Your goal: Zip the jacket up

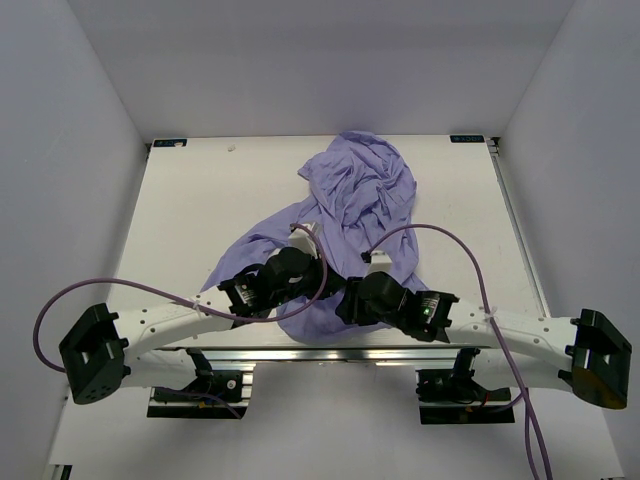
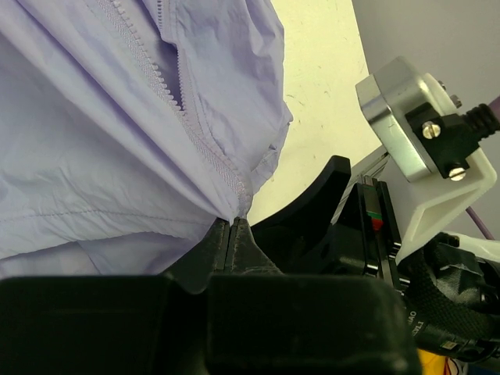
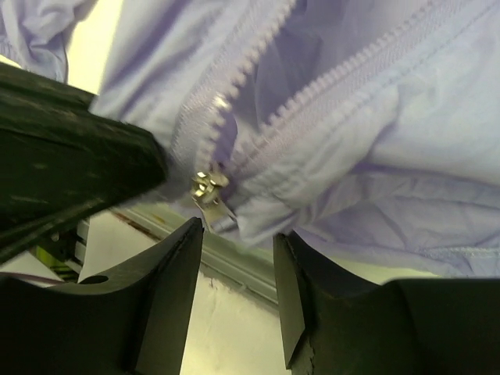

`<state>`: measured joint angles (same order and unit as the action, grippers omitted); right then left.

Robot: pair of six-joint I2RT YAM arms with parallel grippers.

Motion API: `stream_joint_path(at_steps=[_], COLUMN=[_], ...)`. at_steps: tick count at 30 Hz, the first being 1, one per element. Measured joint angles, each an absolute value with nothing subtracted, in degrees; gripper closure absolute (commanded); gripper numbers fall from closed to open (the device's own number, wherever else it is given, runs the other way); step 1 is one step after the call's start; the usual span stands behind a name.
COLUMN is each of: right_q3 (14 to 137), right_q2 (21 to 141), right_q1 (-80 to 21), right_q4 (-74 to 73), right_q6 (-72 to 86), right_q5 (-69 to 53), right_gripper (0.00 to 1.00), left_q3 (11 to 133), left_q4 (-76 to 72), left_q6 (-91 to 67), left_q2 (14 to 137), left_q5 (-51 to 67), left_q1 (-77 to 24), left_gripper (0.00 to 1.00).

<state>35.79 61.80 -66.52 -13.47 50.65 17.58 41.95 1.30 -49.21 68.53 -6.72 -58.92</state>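
My right gripper is to grab the zipper pull tab by its loose end point(image 3: 218, 218) next. That leaves the slider free to run and zip the jacket.
The lavender jacket point(image 1: 355, 200) lies crumpled on the white table, its lower end drawn toward the near edge. My left gripper point(image 1: 312, 278) is shut on the jacket's bottom hem at the foot of the zipper point(image 2: 233, 221), and the zipper teeth point(image 2: 199, 133) run up from there. My right gripper point(image 1: 347, 300) is open point(image 3: 237, 230). The metal zipper slider and pull tab point(image 3: 209, 194) hang just above the gap between its fingertips, nearer the left one, and are not gripped. The jacket fabric point(image 3: 375, 125) fills that view.
The right arm's black body point(image 2: 344, 234) and silver camera mount point(image 2: 406, 101) sit close beside the left gripper. The left gripper's black finger point(image 3: 70, 156) crowds the right wrist view. The table's metal front rail point(image 1: 320, 352) runs just below the jacket. Purple cables point(image 1: 440, 235) loop over the table.
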Motion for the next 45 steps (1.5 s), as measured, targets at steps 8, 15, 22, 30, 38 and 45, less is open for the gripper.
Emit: stream_joint_path(at_steps=[8, 15, 22, 30, 38, 45], right_q3=[36.27, 38.11, 38.09, 38.17, 39.24, 40.88], right_q2=[64.88, 66.78, 65.56, 65.8, 63.92, 60.45], right_q1=[-70.54, -72.31, -72.84, -73.17, -73.95, -73.95], right_q4=[-10.98, -13.43, -13.78, -14.04, -18.41, -23.88], right_q6=[52.18, 55.75, 58.41, 58.35, 59.35, 58.7], right_q5=[25.47, 32.12, 36.32, 37.67, 36.77, 33.74], right_gripper=[0.62, 0.77, 0.65, 1.0, 1.0, 1.0], left_q3=[41.95, 41.93, 41.93, 41.69, 41.71, 41.71], left_q4=[1.3, 1.28, 1.28, 1.28, 1.58, 2.79], left_q6=[-50.11, -50.65, -50.94, -51.35, -51.33, -50.37], left_q2=[68.45, 67.61, 67.11, 66.92, 66.89, 66.89], left_q5=[-6.92, -7.35, -7.55, -7.77, -8.84, -8.97], left_q1=[-59.13, -59.44, -59.44, -59.68, -59.88, -60.25], left_gripper=[1.0, 1.0, 1.0, 1.0, 1.0, 1.0])
